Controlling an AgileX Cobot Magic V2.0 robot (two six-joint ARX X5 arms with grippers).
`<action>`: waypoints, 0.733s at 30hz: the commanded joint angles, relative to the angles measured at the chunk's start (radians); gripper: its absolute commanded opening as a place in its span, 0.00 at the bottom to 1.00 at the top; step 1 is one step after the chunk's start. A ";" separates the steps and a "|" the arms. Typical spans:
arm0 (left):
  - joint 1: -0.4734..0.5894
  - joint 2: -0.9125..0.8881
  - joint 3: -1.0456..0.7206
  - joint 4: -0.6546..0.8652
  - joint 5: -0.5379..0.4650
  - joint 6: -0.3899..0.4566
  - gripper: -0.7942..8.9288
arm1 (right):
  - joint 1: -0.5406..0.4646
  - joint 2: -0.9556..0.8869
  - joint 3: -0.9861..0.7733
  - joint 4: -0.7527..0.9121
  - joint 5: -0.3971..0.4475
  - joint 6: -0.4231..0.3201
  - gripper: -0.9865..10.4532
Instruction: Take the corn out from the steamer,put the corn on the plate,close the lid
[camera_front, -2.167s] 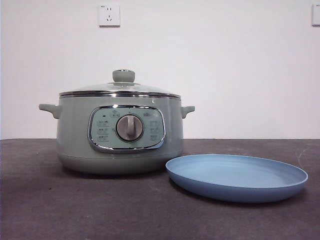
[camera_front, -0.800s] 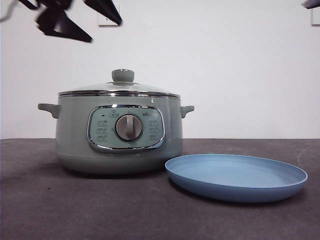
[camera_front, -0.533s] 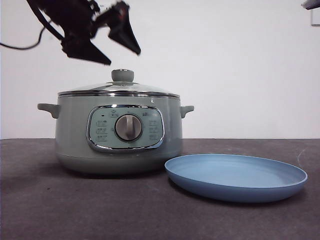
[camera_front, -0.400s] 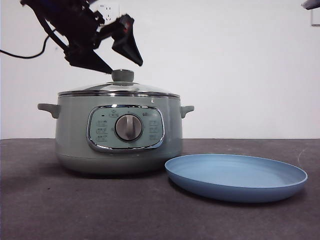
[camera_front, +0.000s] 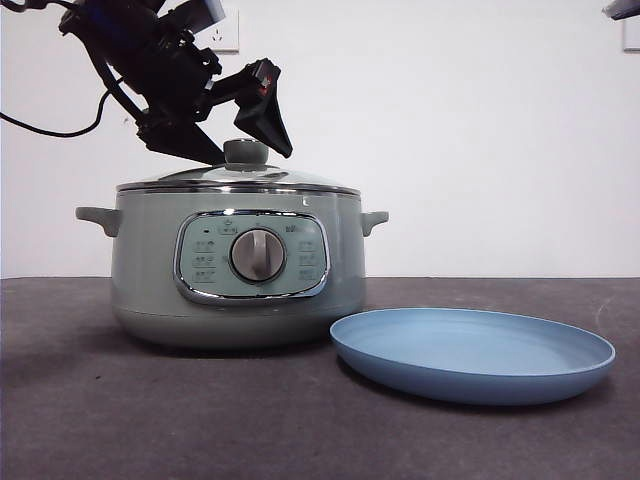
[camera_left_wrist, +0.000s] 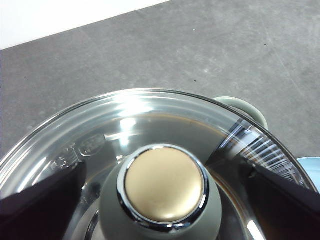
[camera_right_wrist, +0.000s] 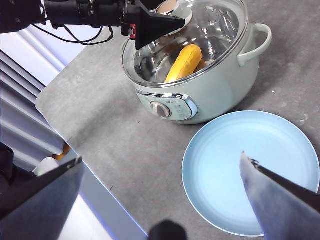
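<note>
I need to open the steamer and get the corn out, so next I should grip the lid by its round knob (camera_left_wrist: 163, 187) with my left gripper.
The sage-green steamer (camera_front: 150, 280) stands left of centre with its glass lid (camera_front: 190, 177) on. My left gripper (camera_front: 250, 155) hangs open over the lid, one jaw on each side of the green knob (camera_front: 246, 152). In the left wrist view the knob (camera_left_wrist: 165, 187) sits between the two dark jaws without visible contact. The corn (camera_right_wrist: 184, 62) shows yellow through the lid (camera_right_wrist: 220, 25), inside the steamer (camera_right_wrist: 215, 95). The light-blue plate (camera_front: 470, 385) lies to the right of the pot. My right gripper (camera_right_wrist: 161, 157) is open and high above the plate (camera_right_wrist: 280, 135).
A grey table (camera_front: 200, 430) carries both items. A wall socket (camera_front: 222, 35) is behind the left arm, whose cable (camera_front: 50, 130) hangs at the left. The right wrist view shows the table's edge (camera_right_wrist: 55, 125) near the pot. A steamer handle (camera_left_wrist: 245, 106) juts past the lid.
My left arm came in from the top left and dropped to the lid, so its open jaws now flank the knob. Pot, lid and plate have stayed put.
</note>
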 joint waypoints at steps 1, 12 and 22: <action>-0.004 0.011 0.001 0.011 -0.006 0.011 0.52 | 0.002 -0.001 0.002 0.002 0.003 0.000 0.61; -0.004 0.011 0.001 -0.028 -0.006 0.009 0.27 | 0.002 -0.001 0.002 0.002 0.003 0.000 0.61; -0.004 0.011 0.001 -0.034 0.001 0.004 0.07 | 0.002 -0.001 0.002 0.002 0.003 0.000 0.61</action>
